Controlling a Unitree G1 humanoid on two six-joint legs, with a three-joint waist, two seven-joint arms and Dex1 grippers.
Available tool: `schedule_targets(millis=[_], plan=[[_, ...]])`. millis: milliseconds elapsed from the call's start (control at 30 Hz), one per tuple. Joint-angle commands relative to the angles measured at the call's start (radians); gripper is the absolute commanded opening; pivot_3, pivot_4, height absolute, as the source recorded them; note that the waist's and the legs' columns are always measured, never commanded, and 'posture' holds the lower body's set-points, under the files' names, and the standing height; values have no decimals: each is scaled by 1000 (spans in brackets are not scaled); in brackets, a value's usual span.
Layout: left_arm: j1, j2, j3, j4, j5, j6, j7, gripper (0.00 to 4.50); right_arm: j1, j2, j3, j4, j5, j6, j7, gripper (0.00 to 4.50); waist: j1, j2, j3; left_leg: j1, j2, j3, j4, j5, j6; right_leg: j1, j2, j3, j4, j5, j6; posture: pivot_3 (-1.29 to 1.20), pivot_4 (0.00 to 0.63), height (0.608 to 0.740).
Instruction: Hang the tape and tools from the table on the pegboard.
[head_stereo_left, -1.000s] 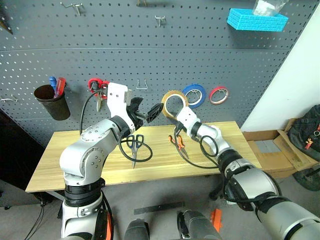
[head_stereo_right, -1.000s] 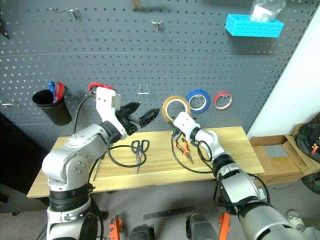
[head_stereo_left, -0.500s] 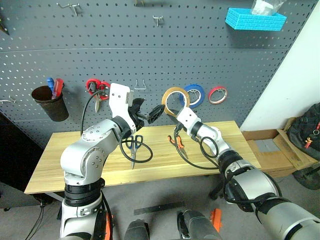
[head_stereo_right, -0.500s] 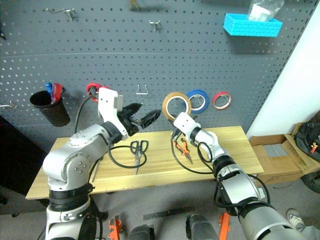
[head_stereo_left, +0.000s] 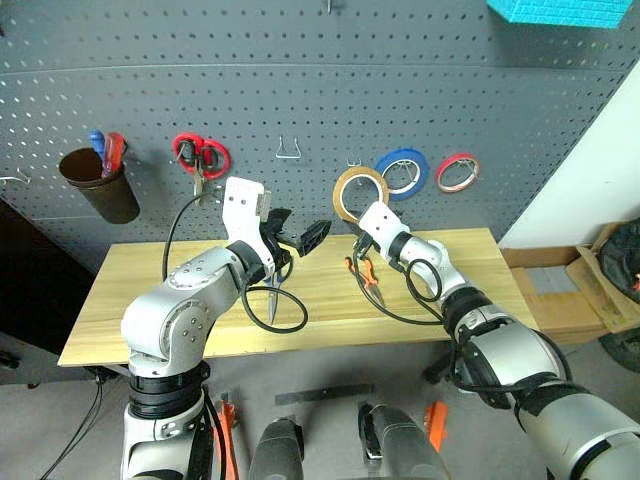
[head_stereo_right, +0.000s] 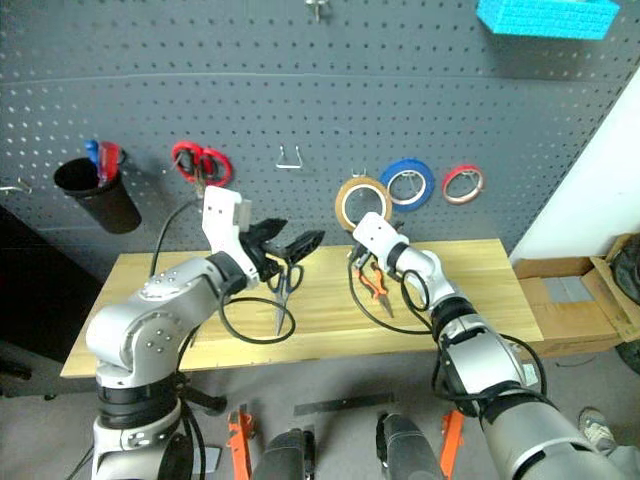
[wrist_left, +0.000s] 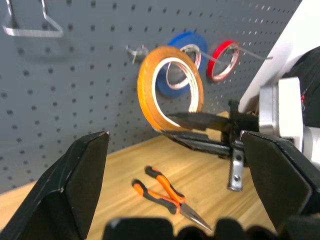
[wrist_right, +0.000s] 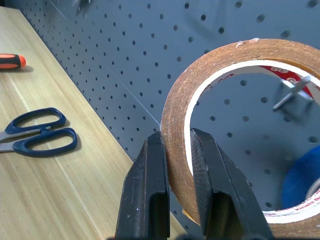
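Note:
The metal hook (wrist_right: 295, 90) reaches under the upper inner edge of the yellow tape, so the tape would hang. The robot's right gripper needs to open.
The yellow tape (head_stereo_left: 360, 193) is held upright just in front of the pegboard (head_stereo_left: 450, 90), left of the blue roll. My right gripper (wrist_right: 177, 134) is shut on the ring's lower band, and a small metal hook (wrist_right: 295, 90) shows through the ring. To the tape's left my left gripper (head_stereo_left: 300, 235) hovers open and empty above the table (head_stereo_left: 130, 310). On the table lie the dark-blue scissors (head_stereo_right: 285, 280), partly behind my left arm, the orange-and-black pliers (head_stereo_left: 362, 272), and an orange-handled screwdriver (wrist_right: 10, 61).
A blue roll (head_stereo_left: 402, 172), a thin red roll (head_stereo_left: 456, 172), red-handled scissors (head_stereo_left: 198, 157), a wire hook (head_stereo_left: 290, 150) and a dark cup (head_stereo_left: 100, 185) hang on the pegboard. A blue basket (head_stereo_left: 560, 10) sits top right. Cardboard boxes (head_stereo_left: 570, 290) lie right of the table.
The whole picture has shifted as the camera tipped down and closer. The tape stays in the right gripper by the pegboard; the left gripper stays open. The left arm has lowered a little; the right arm has barely moved.

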Motion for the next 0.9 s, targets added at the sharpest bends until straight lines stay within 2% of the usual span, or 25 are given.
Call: schedule_targets(millis=[33, 67, 100, 167, 367, 467, 600, 700, 833, 900], plan=[[-3, -5, 5, -49, -19, 4, 11, 4500, -31, -10, -13, 6, -8, 21, -15, 256, 3, 0, 4, 0, 0, 0, -1, 0, 0, 0, 0, 0, 0, -1, 0, 76, 250, 740], [-1, -4, 4, -49, -20, 4, 12, 4500, -30, -12, -13, 6, -10, 25, -21, 256, 4, -1, 7, 0, 0, 0, -2, 0, 0, 0, 0, -1, 0, -1, 0, 76, 250, 740], [-1, -5, 3, -50, -20, 5, 14, 4500, -28, -14, -15, 7, -9, 29, -19, 971, 5, -2, 9, 0, 0, -1, -3, 0, 0, 0, 0, -1, 0, -2, 0, 73, 251, 740], [-3, -8, 0, -47, -19, 5, 17, 4500, -22, -19, -21, 6, -6, 32, -9, 1506, 5, -2, 14, 0, 0, -1, -4, 0, 0, 0, 0, -1, 0, -3, -2, 68, 251, 740], [-5, -22, -11, -37, -16, -6, 24, 4500, 21, -36, -24, -21, -4, 29, 2, 3561, 4, -2, 20, 0, 0, -2, -5, 0, 0, 0, 0, -2, -1, -3, -2, 59, 254, 740], [14, -27, -21, -50, -16, -6, 26, 4500, 87, -44, -33, -84, 18, 77, 42, 4477, 3, -2, 23, 0, 0, -2, -5, 0, 0, 0, 0, -2, -1, -3, -2, 54, 266, 740], [129, -37, -104, -109, -10, 8, 23, 4500, 263, -83, -19, -322, 46, 331, 167, 4477, 3, -1, 27, 1, 0, -2, -8, 0, 0, 0, -1, -1, -1, -5, -2, 46, 308, 740], [218, -56, -172, -146, 39, -18, 67, 4500, 340, -108, -9, -516, 49, 565, 223, 4477, 5, 1, 56, 0, -1, -2, -9, 0, 0, -2, -2, -1, 0, -7, -2, 41, 336, 740], [340, -75, -241, -191, 80, -51, 97, 4500, 306, -55, -43, -630, 87, 937, 203, 4477, -7, -1, 85, -2, 0, 3, -9, 0, 0, -11, -1, 4, 8, -7, -2, 34, 369, 740], [362, -77, -254, -202, 92, -56, 104, 4500, 282, -39, -55, -647, 98, 1032, 181, 4477, -6, -3, 97, 0, 0, 3, -9, 0, 0, -12, -1, 6, 14, -10, -6, 38, 375, 740]])
